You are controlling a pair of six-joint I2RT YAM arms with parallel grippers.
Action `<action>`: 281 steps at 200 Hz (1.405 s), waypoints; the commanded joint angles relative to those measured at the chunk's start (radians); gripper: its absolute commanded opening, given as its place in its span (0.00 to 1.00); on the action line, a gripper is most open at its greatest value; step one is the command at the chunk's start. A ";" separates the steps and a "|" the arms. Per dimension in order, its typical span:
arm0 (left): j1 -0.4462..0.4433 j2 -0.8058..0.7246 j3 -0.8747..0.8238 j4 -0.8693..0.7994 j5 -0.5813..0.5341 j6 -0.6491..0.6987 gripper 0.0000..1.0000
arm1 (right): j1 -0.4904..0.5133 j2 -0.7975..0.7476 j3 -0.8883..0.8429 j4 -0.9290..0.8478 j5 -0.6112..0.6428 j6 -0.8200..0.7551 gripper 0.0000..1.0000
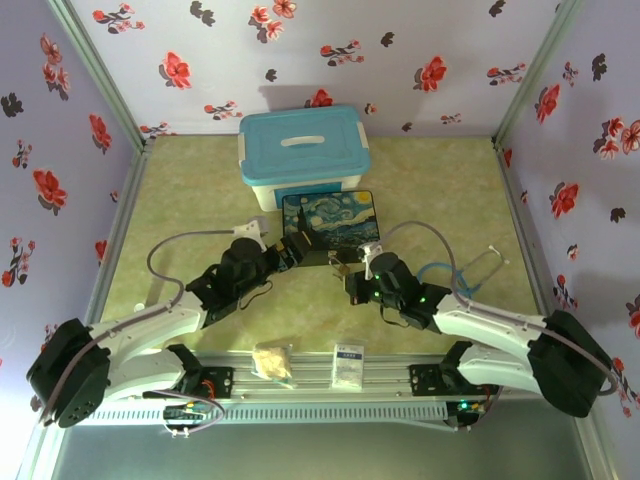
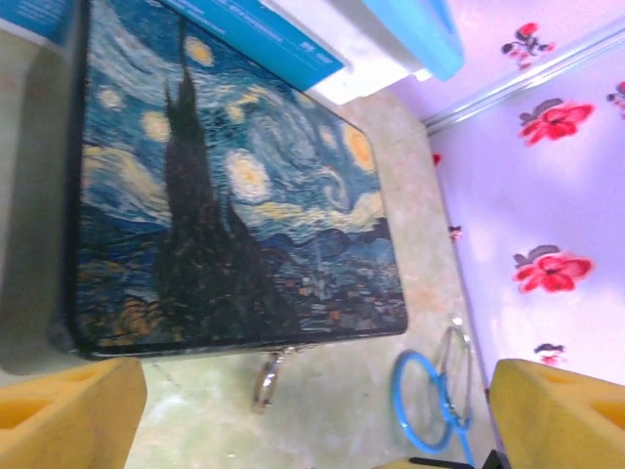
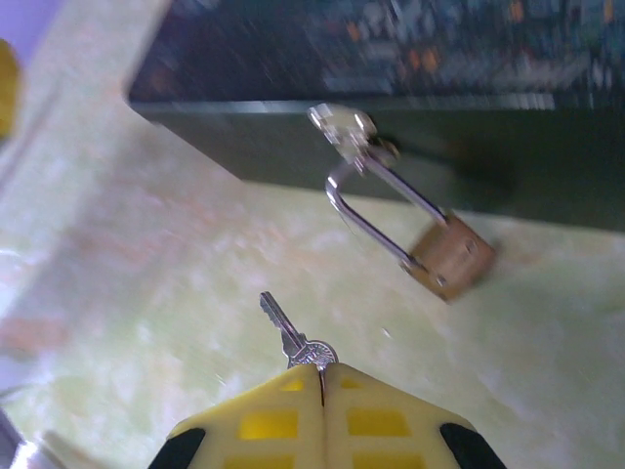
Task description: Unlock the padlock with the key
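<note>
I need to reach the key with my left gripper and grab it by its exposed blade. The key's head will then stay free for my right gripper to take again for unlocking.
The small brass padlock [image 3: 451,256] hangs by its silver shackle [image 3: 376,220] from the hasp on the front of the Starry-Night tin [image 3: 410,147], with its body tilted down to the right on the green mat. My right gripper [image 3: 320,369] is shut on the head of the small grey key [image 3: 291,334]. The key's blade points up and left, a short way to the near left of the padlock and apart from it. In the left wrist view the padlock [image 2: 266,376] shows edge-on below the tin [image 2: 225,195]. My left gripper [image 2: 314,396] stands open just before it, its yellow fingers [image 2: 68,410] wide apart.
A white box with a blue lid [image 1: 303,150] stands right behind the tin [image 1: 330,222]. A blue stethoscope with metal ear tubes [image 2: 425,401] lies to the tin's right. A small bag [image 1: 272,362] and a white packet [image 1: 348,365] rest on the front rail. Flowered walls enclose the table.
</note>
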 commanded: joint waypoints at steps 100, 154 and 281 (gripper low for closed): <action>-0.032 0.246 0.077 0.358 0.241 -0.194 0.49 | -0.014 -0.041 0.020 0.322 0.004 0.113 0.00; -0.036 0.237 0.109 0.286 0.255 -0.151 0.24 | -0.022 -0.037 0.012 0.321 -0.009 0.123 0.00; -0.015 0.129 0.354 -0.202 0.330 0.560 0.00 | -0.463 0.036 -0.029 0.711 -0.619 0.242 0.92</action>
